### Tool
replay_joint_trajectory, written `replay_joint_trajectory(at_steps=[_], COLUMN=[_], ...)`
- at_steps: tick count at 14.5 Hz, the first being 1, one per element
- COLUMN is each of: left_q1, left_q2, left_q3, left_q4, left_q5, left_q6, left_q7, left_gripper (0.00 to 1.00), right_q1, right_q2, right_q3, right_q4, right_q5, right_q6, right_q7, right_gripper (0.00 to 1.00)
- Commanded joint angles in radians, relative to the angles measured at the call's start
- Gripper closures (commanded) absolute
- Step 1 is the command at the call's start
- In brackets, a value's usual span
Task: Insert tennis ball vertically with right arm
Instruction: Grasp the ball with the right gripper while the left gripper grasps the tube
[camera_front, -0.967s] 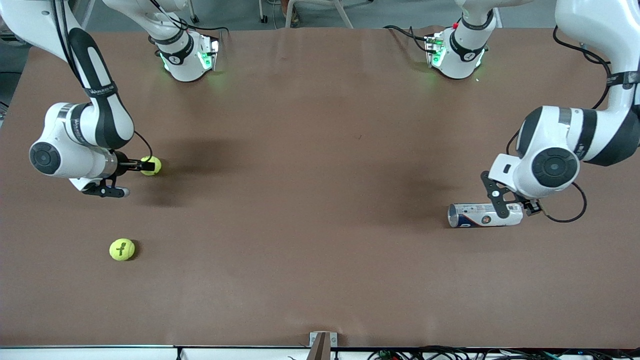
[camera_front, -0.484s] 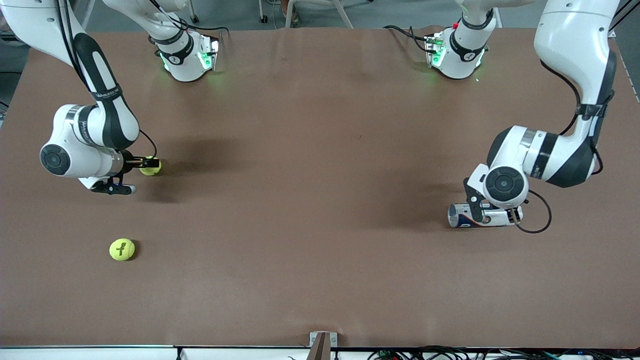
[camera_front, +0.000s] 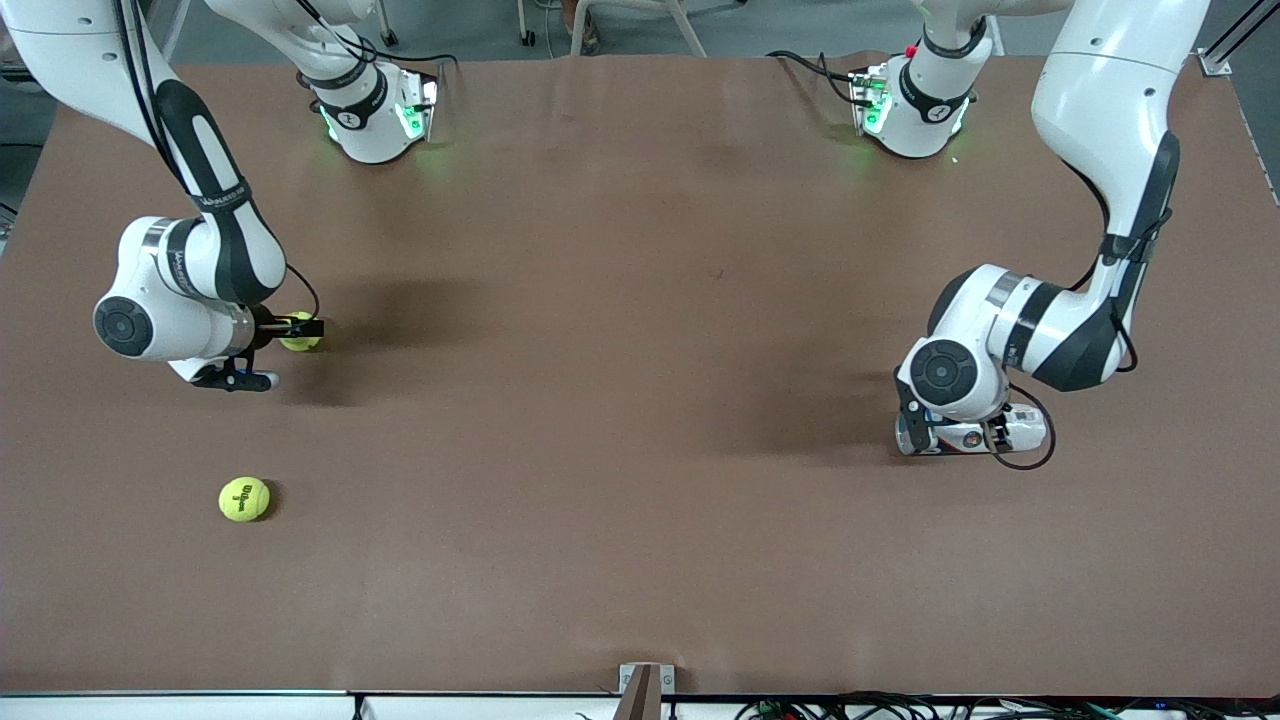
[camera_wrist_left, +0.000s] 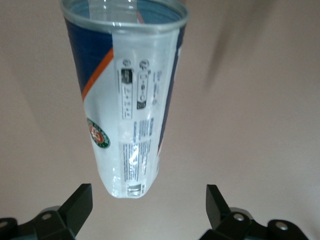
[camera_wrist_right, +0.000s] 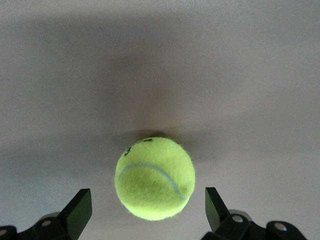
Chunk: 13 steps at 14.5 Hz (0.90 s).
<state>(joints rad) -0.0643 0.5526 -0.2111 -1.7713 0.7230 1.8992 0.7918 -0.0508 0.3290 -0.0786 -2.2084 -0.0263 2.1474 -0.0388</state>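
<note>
The ball should go vertically into the clear can (camera_front: 965, 436), so my right gripper should next grip the ball by its round middle (camera_front: 301, 337).
A yellow tennis ball (camera_front: 296, 341) lies on the brown table (camera_front: 620, 400) toward the right arm's end. My right gripper (camera_front: 306, 329) is low beside it and open. In the right wrist view the ball (camera_wrist_right: 155, 178) sits partly between the open fingertips (camera_wrist_right: 80, 207), with gaps on both sides. A clear tennis-ball can (camera_front: 965, 436) with a blue and orange label lies on its side toward the left arm's end. My left gripper (camera_front: 950, 430) is over it, open. In the left wrist view the can (camera_wrist_left: 132, 100) points its closed end at the open gripper (camera_wrist_left: 148, 207).
A second yellow tennis ball (camera_front: 244, 498) lies nearer to the front camera than the first one. The two arm bases (camera_front: 375, 115) stand along the table's edge farthest from the front camera. The table's front edge has a small bracket (camera_front: 645, 685).
The left arm has swung in over the lying can and its wrist now covers most of it. The right gripper has moved closer around the tennis ball.
</note>
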Motion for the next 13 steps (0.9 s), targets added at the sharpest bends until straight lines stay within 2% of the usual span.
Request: replay_joint_trajectory(at_steps=[1, 3, 6, 9, 13], left_q1=[-0.037, -0.035, -0.035, -0.028, -0.031], left_q2=[0.035, 0.058, 0.082, 0.109, 0.127], left_q3=[0.004, 0.002, 0.004, 0.006, 0.006], left_q4=[0.035, 0.036, 0.052, 0.056, 0.073], left_q5=[0.067, 0.11, 0.111, 0.113, 0.113], left_q6=[-0.011, -0.009, -0.009, -0.008, -0.005], left_q7=[-0.055, -0.098, -0.108, -0.123, -0.124], left_gripper=[0.0, 0.0, 0.0, 0.0, 0.01], right_q1=[-0.014, -0.014, -0.014, -0.014, -0.015], right_q2=[0.013, 0.015, 0.021, 0.027, 0.039], right_q3=[0.007, 0.007, 0.007, 0.007, 0.007], right_q4=[-0.01, -0.011, -0.013, -0.013, -0.011], right_q5=[-0.027, -0.027, -0.027, -0.027, -0.027], right_q6=[0.035, 0.034, 0.028, 0.026, 0.028], right_q7=[-0.012, -0.012, -0.012, -0.013, -0.012], right_gripper=[0.0, 0.0, 0.0, 0.11, 0.15])
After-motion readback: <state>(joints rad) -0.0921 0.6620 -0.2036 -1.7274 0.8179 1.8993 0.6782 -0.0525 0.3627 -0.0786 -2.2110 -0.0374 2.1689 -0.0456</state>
